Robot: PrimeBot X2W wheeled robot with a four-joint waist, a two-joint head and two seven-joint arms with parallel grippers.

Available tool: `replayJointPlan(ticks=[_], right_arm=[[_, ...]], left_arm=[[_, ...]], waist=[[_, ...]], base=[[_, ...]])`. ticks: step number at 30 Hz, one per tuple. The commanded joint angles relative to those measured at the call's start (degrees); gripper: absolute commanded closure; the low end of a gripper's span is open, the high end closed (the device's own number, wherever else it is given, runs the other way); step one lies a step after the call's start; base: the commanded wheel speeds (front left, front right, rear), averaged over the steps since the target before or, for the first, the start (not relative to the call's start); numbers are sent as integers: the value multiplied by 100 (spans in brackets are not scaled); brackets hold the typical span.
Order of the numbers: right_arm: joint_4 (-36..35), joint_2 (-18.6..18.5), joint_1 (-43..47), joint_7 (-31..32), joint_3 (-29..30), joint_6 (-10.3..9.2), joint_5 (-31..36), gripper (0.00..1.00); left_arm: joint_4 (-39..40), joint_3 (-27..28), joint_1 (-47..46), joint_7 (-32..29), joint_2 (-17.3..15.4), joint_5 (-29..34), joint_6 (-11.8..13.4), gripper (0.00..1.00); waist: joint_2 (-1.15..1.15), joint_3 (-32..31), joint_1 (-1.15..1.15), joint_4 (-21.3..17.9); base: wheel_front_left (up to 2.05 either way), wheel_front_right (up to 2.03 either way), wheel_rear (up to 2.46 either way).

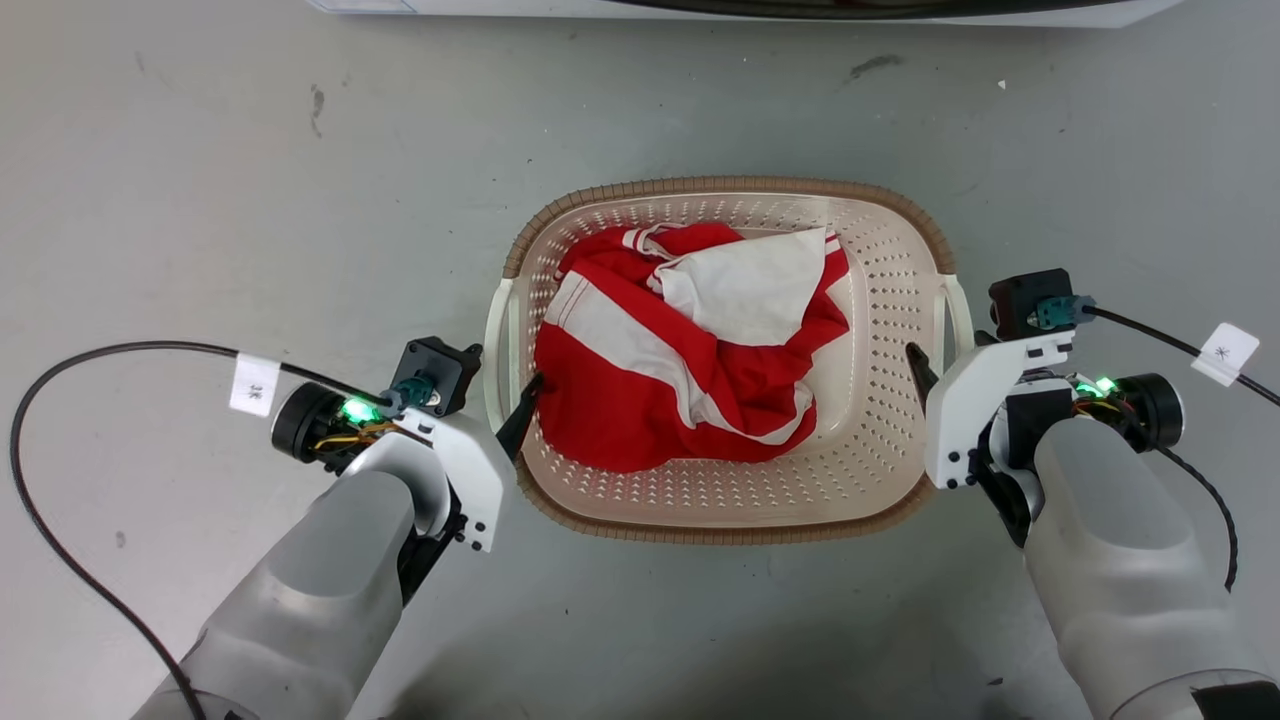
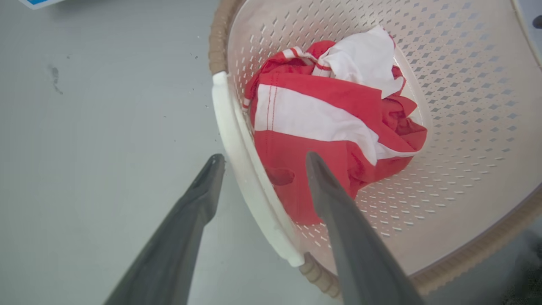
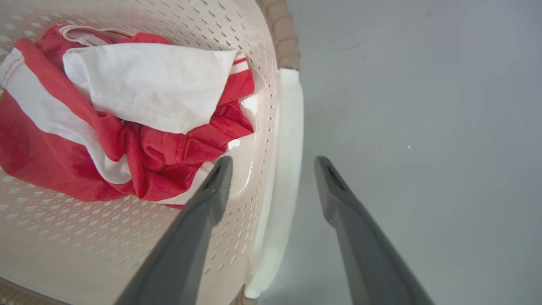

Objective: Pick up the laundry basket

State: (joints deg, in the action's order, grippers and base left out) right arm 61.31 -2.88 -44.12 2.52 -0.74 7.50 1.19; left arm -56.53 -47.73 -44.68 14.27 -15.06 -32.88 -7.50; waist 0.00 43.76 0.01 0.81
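The laundry basket has to be lifted, so my right gripper will grab it next by its white handle (image 1: pixel 956 314) (image 3: pixel 284 142).
The laundry basket (image 1: pixel 722 188) stands on the grey floor, cream with perforated walls and a brown rim, holding a crumpled red and white cloth (image 1: pixel 690 350). My left gripper (image 1: pixel 520 398) is open at the basket's left side. In the left wrist view the left gripper (image 2: pixel 260 163) straddles the white left handle (image 2: pixel 237 140), one finger outside and one inside over the cloth. My right gripper (image 1: pixel 935 365) is open at the right side. In the right wrist view the right gripper (image 3: pixel 273 163) straddles the white right handle (image 3: pixel 284 140), which has not been clamped.
A white appliance base (image 1: pixel 700 8) runs along the far edge of the floor beyond the basket. Black cables (image 1: pixel 120 350) trail from both wrists across the grey floor (image 1: pixel 250 180), which stretches wide on either side.
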Motion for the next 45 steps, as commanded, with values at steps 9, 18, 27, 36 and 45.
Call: replayJointPlan(ticks=[9,18,27,36,45], right_arm=[[322,2,-353,10,-12,-2,-4,0],[647,2,-517,-154,-14,-2,-69,2],[873,18,-604,-212,-149,5,-59,100],[1031,30,-307,69,-459,6,-129,100],[1004,25,121,982,-1312,6,-810,100]], left_arm=[[-137,-788,-430,-36,-128,-657,5,0],[-230,-1458,-722,-68,-84,-1253,5,62],[-187,-2054,-761,-24,-100,-1698,-4,100],[102,-2469,-503,-389,-185,-2096,-10,100],[621,-2564,-99,-1385,-515,-2606,-10,100]], waist=[[0,186,-1,41],[0,321,-1,89],[0,222,-1,140],[0,-589,-1,113],[0,-1839,-1,5]], base=[[0,0,0],[0,0,0],[0,0,0],[0,0,0],[0,0,0]])
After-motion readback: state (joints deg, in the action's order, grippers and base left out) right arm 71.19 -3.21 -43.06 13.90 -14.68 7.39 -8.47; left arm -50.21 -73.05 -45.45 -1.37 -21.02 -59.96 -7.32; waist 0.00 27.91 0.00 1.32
